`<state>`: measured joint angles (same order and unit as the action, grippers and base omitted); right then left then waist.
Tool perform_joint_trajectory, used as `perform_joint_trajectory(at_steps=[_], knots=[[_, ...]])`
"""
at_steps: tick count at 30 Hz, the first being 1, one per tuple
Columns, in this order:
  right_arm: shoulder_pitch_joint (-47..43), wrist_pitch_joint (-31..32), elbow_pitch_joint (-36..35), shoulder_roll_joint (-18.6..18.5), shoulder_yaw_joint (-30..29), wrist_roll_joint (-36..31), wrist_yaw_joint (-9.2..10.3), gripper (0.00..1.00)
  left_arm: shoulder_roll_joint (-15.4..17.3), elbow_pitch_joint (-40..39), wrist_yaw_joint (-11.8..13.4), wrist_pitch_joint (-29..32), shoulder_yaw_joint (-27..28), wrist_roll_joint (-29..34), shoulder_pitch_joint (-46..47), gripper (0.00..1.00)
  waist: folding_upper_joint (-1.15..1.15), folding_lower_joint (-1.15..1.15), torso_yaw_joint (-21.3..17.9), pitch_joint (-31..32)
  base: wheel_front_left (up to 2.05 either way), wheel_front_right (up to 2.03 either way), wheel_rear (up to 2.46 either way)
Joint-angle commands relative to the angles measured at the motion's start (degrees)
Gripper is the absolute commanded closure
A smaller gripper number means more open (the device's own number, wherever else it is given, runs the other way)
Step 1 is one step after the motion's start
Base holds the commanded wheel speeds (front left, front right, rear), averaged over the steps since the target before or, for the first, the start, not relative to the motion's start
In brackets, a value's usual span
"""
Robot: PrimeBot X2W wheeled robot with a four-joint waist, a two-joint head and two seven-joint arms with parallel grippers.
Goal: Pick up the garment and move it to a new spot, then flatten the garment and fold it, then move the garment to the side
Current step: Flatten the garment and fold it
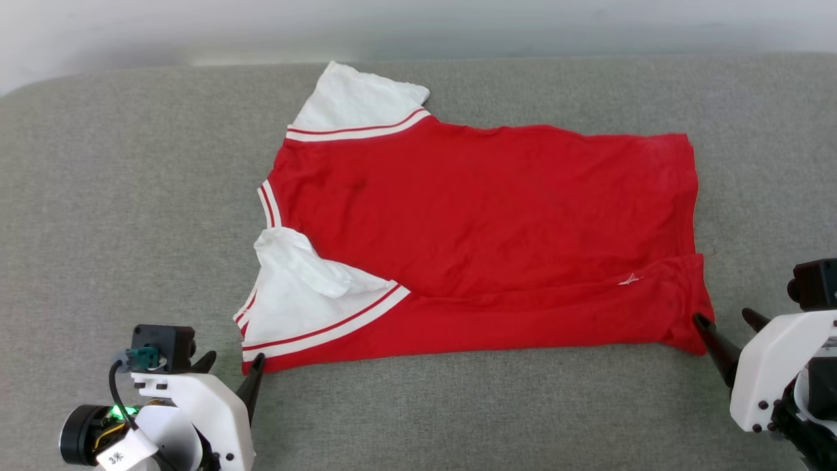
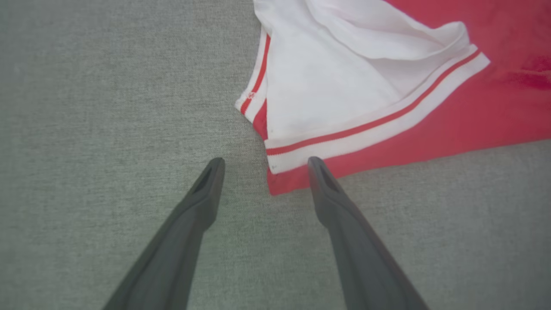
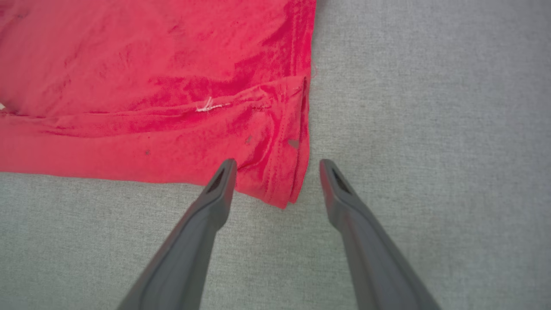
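Note:
My left gripper grabs the garment by its red corner (image 1: 249,366) beside the striped trim (image 1: 333,333) next, to move the garment to a new spot.
The garment (image 1: 484,216), a red jersey with white sleeves and striped trim, lies spread on the grey surface, collar to the left, hem to the right. Its near long edge is folded over; no letters or number show. My left gripper (image 1: 232,361) stands open at the near left corner, by the white sleeve (image 2: 327,94), with that corner between its fingertips in the left wrist view (image 2: 264,162). My right gripper (image 1: 729,319) is open at the near right hem corner (image 3: 284,189), which lies between its fingers (image 3: 217,193). Neither holds cloth.
The grey fabric surface (image 1: 131,196) stretches wide on both sides of the garment and in front of it. Its far edge meets a pale wall (image 1: 418,26) at the back.

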<state>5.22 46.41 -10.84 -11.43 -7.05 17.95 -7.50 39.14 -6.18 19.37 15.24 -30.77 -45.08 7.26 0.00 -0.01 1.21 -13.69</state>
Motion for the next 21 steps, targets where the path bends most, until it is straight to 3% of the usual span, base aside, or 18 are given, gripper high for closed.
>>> perform_joint_trajectory(at_steps=[1,13,14,15,16,21], knots=[[-0.7,0.5,-1.6,1.0,-0.6,-0.7,0.01,0.0,0.1,-0.3,0.8,0.6,0.3,-0.1,0.1,0.0,0.0,0.01,-0.6,-1.4,0.0,0.0,0.0],[-1.3,1.0,-6.1,2.9,-0.8,-0.9,0.01,0.0,0.1,6.5,0.0,2.5,-0.5,-1.0,1.1,0.0,0.0,0.01,-2.3,-5.8,0.0,0.0,0.0],[-1.3,1.0,-6.2,2.8,-0.8,-0.9,0.01,0.0,-0.3,7.1,-0.4,3.1,-0.9,-1.5,0.9,0.07,0.0,0.01,-2.3,-5.9,0.0,0.0,0.0],[-1.3,1.0,-6.3,2.7,-0.8,-0.9,0.01,0.0,-0.6,7.5,-1.0,3.7,-1.5,-1.9,0.7,0.58,0.0,0.01,-2.4,-6.0,0.0,0.0,0.0],[-1.2,1.0,-6.4,2.4,-0.8,-1.1,0.01,0.0,-1.0,7.9,-1.5,4.3,-2.0,-2.3,0.4,1.0,0.0,0.01,-2.4,-6.0,0.0,0.0,0.0],[-0.3,1.2,-6.5,1.1,-0.4,-1.3,0.02,0.0,-1.4,8.0,-3.0,3.7,-2.7,-2.4,0.8,1.0,0.0,0.01,-1.9,-4.9,0.0,0.0,0.0]])
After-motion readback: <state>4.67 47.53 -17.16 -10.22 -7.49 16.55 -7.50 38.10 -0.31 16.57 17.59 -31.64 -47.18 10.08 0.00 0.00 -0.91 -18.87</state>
